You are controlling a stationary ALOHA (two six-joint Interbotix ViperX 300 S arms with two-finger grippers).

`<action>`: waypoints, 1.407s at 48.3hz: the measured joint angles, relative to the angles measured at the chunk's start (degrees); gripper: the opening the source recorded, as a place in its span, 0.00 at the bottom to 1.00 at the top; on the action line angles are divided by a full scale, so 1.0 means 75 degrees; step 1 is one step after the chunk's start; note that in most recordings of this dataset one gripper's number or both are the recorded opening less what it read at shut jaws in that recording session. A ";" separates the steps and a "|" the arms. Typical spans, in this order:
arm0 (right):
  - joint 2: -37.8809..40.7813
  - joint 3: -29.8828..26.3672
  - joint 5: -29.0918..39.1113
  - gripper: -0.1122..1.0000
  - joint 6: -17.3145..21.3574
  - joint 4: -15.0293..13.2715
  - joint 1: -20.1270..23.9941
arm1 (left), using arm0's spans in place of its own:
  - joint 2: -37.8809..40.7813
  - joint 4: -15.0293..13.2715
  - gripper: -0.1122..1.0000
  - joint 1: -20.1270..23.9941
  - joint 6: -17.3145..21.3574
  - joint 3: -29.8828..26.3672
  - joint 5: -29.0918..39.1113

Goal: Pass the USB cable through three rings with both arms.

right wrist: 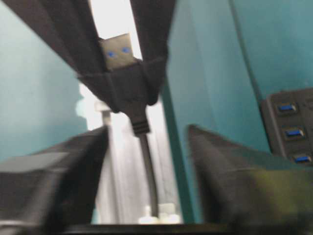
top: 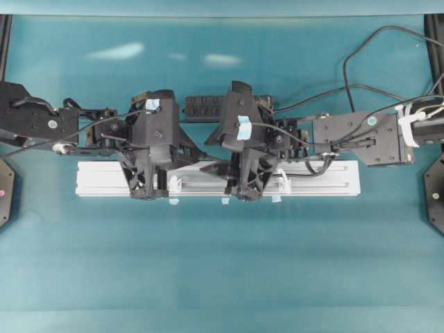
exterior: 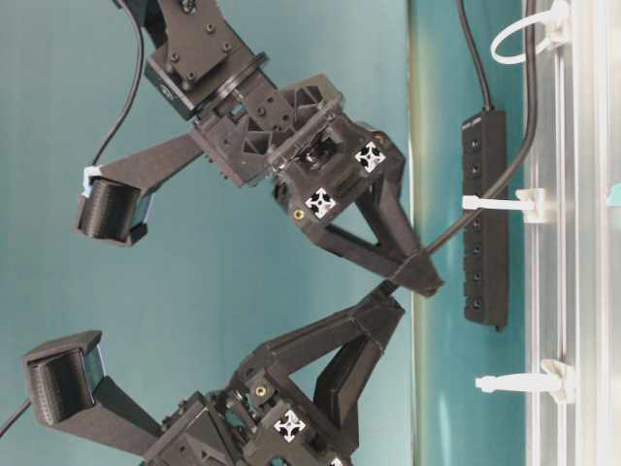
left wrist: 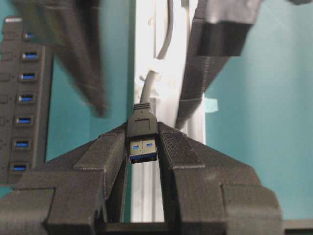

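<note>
I need to grab the USB cable next with my right gripper by the short piece just behind its plug [right wrist: 141,129], because my left gripper's fingers cover the plug.
The USB cable's plug [left wrist: 142,125] sits upright between my left gripper's [left wrist: 143,147] fingertips, blue contacts facing the camera; that gripper is shut on it. In the table-level view the black cord [exterior: 505,189] runs from the top ring [exterior: 524,29] past the middle ring [exterior: 495,202] to the plug. The third ring [exterior: 509,383] stands empty on the rail. My right gripper [right wrist: 147,129] straddles the cord [right wrist: 149,176] just behind the plug. Its blurred fingers [right wrist: 73,166] stand apart on either side without touching it. Both grippers [exterior: 424,267] [exterior: 390,299] meet tip to tip above the rail.
The silver aluminium rail [top: 97,179] lies across the teal table under both wrists. A black multi-port hub [top: 201,105] lies behind it, close to the grippers. Loose black wires [top: 361,48] loop at the back right. Black frame posts [top: 5,41] stand at the table's corners.
</note>
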 measured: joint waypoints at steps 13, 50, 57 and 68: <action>0.0000 0.0000 -0.0082 0.02 0.0000 0.0012 0.0082 | 0.0000 0.0000 0.29 -0.0047 -0.0023 0.0000 0.0000; 0.0012 -0.0012 -0.0082 0.02 0.0000 0.0012 0.0152 | -0.0012 0.0000 0.29 -0.0070 -0.0105 0.0000 0.0094; 0.0023 -0.0082 0.0199 0.02 0.0012 0.0012 0.0211 | -0.0012 0.0000 0.46 -0.0059 -0.0117 0.0000 0.0094; 0.0234 -0.0527 0.1301 0.02 0.0000 0.0000 0.0516 | -0.0246 -0.0012 0.86 -0.0047 -0.0117 0.0012 0.0105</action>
